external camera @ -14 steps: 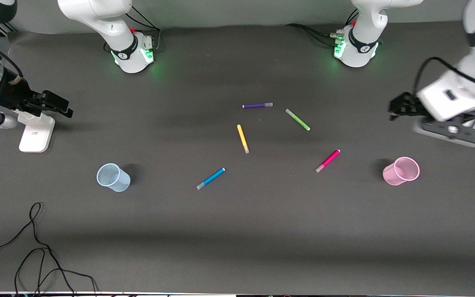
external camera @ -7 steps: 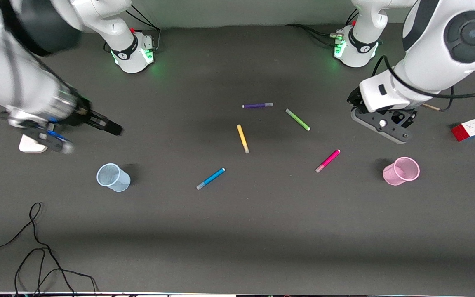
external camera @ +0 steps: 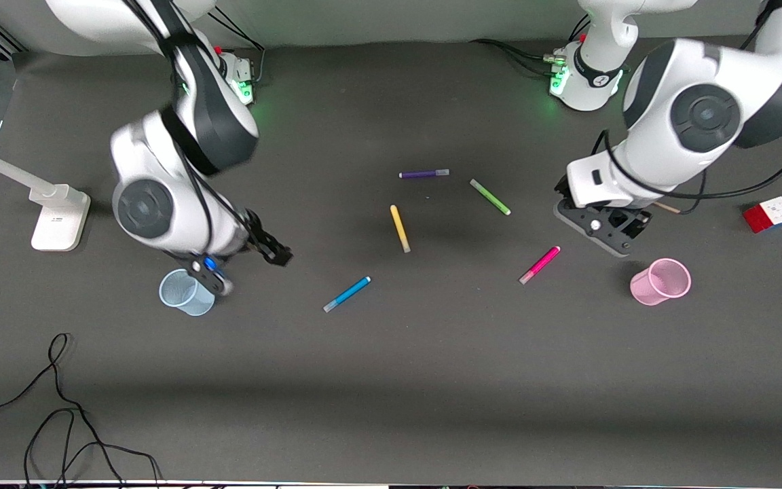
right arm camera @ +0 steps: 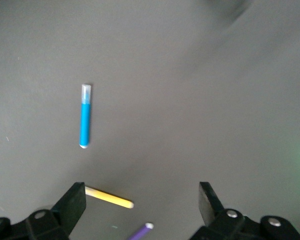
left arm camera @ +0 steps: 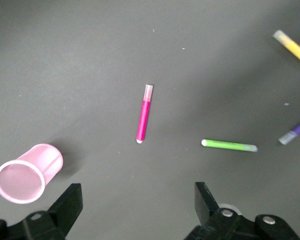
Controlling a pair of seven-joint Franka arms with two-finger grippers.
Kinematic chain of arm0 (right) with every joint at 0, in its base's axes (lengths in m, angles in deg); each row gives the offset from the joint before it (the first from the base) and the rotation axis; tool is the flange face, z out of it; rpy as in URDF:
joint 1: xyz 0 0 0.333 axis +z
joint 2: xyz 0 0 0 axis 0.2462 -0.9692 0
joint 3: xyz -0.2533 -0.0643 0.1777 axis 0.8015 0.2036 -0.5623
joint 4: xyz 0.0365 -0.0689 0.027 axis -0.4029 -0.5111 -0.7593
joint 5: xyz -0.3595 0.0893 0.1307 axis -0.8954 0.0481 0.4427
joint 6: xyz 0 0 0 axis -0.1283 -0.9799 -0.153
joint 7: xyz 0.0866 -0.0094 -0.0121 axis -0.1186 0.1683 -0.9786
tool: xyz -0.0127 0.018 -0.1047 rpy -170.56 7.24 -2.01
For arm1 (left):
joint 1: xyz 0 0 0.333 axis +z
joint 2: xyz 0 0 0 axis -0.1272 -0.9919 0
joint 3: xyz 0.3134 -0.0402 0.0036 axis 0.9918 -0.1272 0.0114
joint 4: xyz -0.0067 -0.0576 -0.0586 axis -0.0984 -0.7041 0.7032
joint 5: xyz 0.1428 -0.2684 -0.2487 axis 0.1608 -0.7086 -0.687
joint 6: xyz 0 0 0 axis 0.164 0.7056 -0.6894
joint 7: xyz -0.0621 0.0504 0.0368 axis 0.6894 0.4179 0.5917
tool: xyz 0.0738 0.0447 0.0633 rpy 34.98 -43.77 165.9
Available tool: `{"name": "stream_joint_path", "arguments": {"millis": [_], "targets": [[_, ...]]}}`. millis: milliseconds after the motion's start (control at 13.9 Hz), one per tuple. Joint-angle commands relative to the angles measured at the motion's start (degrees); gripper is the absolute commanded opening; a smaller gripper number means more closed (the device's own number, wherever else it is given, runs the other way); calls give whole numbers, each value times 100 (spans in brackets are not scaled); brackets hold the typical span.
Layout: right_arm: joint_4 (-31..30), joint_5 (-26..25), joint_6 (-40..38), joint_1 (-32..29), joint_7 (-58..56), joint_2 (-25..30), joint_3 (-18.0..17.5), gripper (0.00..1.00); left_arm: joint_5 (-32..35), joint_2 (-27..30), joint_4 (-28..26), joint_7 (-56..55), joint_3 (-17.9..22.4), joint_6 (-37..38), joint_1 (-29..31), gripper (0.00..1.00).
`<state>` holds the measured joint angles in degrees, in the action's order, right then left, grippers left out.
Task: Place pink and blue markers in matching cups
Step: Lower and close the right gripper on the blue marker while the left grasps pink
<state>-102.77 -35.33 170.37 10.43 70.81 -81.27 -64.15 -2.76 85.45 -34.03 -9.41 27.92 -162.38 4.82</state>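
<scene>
My left gripper will grab the marker by its white-tipped end (external camera: 555,251), so the pink marker's clear cap (external camera: 526,278) stays free to go into the pink cup.
The pink marker (external camera: 539,265) lies on the dark table, toward the left arm's end; it also shows in the left wrist view (left arm camera: 143,120). The pink cup (external camera: 662,280) stands beside it (left arm camera: 24,172). The blue marker (external camera: 347,293) lies near the middle (right arm camera: 85,122). The pale blue cup (external camera: 184,293) stands toward the right arm's end, partly covered by the right wrist. My left gripper (external camera: 563,197) (left arm camera: 137,195) is open and empty, over bare table between the green marker and the pink cup. My right gripper (external camera: 272,250) (right arm camera: 141,192) is open and empty, over the table between the blue cup and the blue marker.
A purple marker (external camera: 423,174), a green marker (external camera: 490,197) and a yellow marker (external camera: 400,229) lie farther from the camera than the task markers. A colour cube (external camera: 769,214) sits at the left arm's end. A white stand (external camera: 58,216) and a black cable (external camera: 58,407) are at the right arm's end.
Both arms have swung in from the table's ends: the right gripper now hangs beside the blue cup, the left gripper near the pink marker. The markers and cups have not moved.
</scene>
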Motion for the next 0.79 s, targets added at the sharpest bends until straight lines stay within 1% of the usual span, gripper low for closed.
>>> {"name": "stream_joint_path", "arguments": {"millis": [0,144,216,359,575,719], "targets": [[342,154,602,263,716,-606,48,100,111,363,-1104,130,-1,-1004,-6,99],[350,145,1061,467,1066,-974,57,100,190,302,-1649,131,-1,-1707,-15,99],[350,145,1176,616,1260,-1150,57,100,260,241,-1939,131,-1,-2198,-6,99],[350,136,1440,792,1323,-1441,57,100,287,-5,-2344,131,7,-2973,-6,99],[342,145,1800,942,1445,-1766,57,99,594,-654,-2390,122,16,-3643,64,99],[342,136,2133,1091,1595,-1960,57,98,656,-1076,-2390,122,34,-4021,64,99]]}}
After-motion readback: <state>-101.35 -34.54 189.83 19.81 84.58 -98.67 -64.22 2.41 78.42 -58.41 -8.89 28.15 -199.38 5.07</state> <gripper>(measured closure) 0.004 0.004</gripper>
